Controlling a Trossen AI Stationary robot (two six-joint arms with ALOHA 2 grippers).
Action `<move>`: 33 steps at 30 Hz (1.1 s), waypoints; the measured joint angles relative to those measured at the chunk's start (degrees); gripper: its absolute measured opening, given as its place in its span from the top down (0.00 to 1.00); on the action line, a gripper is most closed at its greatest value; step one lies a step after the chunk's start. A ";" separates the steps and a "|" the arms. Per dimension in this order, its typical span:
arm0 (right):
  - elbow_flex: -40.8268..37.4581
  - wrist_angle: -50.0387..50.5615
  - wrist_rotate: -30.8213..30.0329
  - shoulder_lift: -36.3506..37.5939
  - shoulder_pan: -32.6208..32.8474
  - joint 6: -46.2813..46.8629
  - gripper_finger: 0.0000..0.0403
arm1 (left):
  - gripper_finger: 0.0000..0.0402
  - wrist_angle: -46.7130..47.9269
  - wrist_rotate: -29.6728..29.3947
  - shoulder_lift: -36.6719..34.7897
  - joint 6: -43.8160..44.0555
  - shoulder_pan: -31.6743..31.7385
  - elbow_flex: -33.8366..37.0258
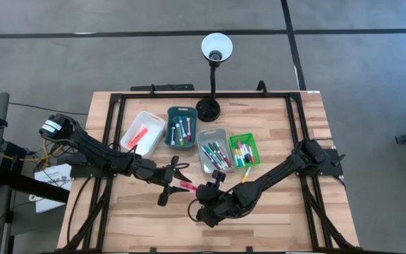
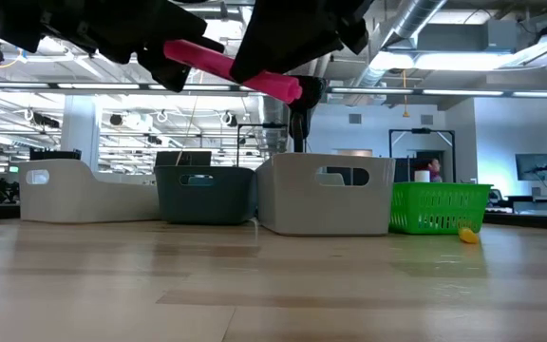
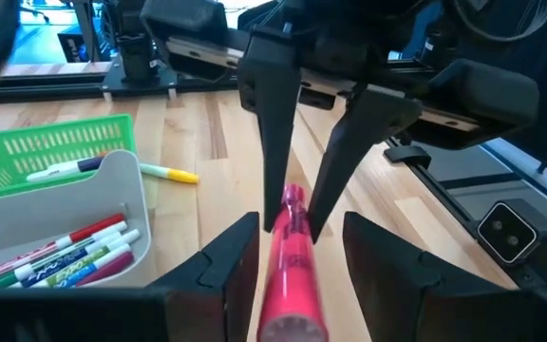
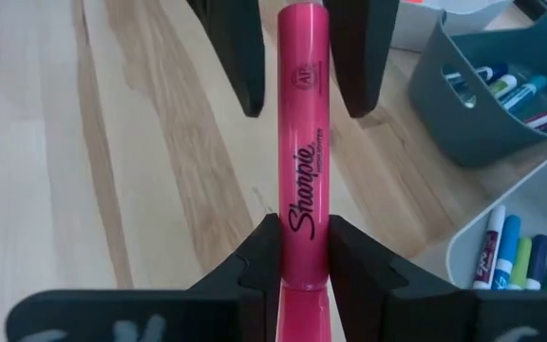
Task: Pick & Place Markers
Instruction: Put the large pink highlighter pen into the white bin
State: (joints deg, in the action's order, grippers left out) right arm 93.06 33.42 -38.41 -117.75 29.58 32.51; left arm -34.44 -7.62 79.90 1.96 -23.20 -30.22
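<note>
My left gripper grabs the pink marker by its end (image 3: 292, 299) without the cap next, to place the marker in the white tray.
A pink marker (image 1: 187, 185) hangs above the table's middle, between my two grippers, which face each other. My right gripper (image 1: 197, 190) is shut on it. My left gripper (image 1: 178, 182) is open, and its fingers (image 4: 240, 57) stand on either side of the marker's other end with small gaps. More markers lie in a white tray (image 1: 134, 141), a dark teal tray (image 1: 171, 113), a grey tray (image 1: 204, 159) and a green basket (image 1: 254, 144). A yellow marker (image 1: 245, 175) lies loose on the table. My right gripper pinches the pink marker's barrel (image 4: 302, 237) between its two fingers (image 4: 254, 261), toward the end nearer that gripper. The fingers slant down from the table's right side and lie along the marker. The marker is lifted clear of the table and slightly tilted (image 2: 235, 68).
The four containers stand in a row across the table's far half, with a black desk lamp (image 1: 210, 106) behind them. A black frame (image 1: 111, 113) runs along the table's edges. Bare wood lies at the near side, under both grippers.
</note>
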 joint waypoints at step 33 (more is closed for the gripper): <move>0.02 -3.82 -0.36 0.02 -1.35 -3.24 0.81 | 0.82 2.00 -0.20 0.00 2.11 0.00 0.07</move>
State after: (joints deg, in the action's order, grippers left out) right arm 93.08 29.61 -38.77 -117.73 28.23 29.27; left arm -32.44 -7.82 79.90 4.07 -23.20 -30.15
